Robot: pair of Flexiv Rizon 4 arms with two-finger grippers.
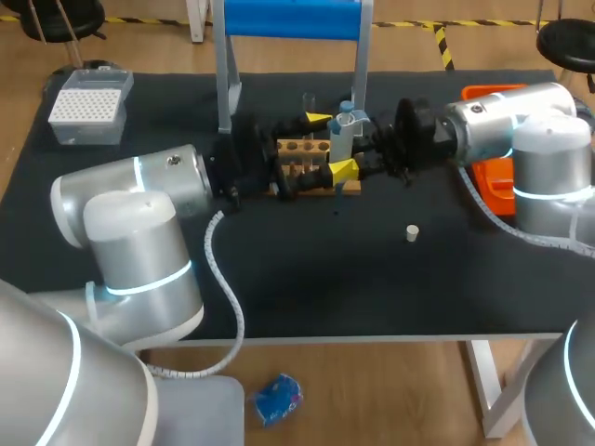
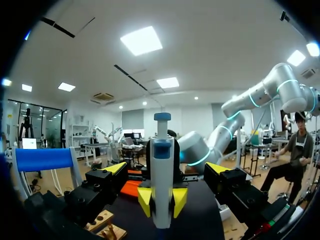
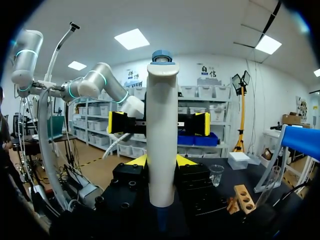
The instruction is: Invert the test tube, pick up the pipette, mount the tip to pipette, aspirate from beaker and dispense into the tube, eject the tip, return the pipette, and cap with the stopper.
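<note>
My left gripper grabs the pipette by its white upper body (image 1: 341,140) (image 2: 162,172) next, just under the blue button, since yellow fingertips already clamp the pipette's lower body.
The white pipette (image 1: 343,130) with its blue top stands upright over the wooden rack (image 1: 299,160), and my right gripper (image 1: 353,139) is shut on its body. In the right wrist view the pipette (image 3: 162,135) fills the gap of that gripper (image 3: 161,161). My left gripper (image 1: 331,145) faces it from the other side, open wide. Its yellow fingertips (image 2: 116,168) stand either side of the pipette (image 2: 161,185) without touching it. The right arm's yellow fingertips (image 2: 145,200) clamp the pipette's lower body. A small glass beaker (image 3: 216,174) stands to the left of the rack (image 3: 243,197). The white stopper (image 1: 412,232) lies on the mat.
A tip box (image 1: 88,107) sits at the far left corner of the black table (image 1: 307,279). A blue-topped stand (image 1: 290,19) rises behind the rack. An orange tray (image 1: 493,177) lies under my right arm.
</note>
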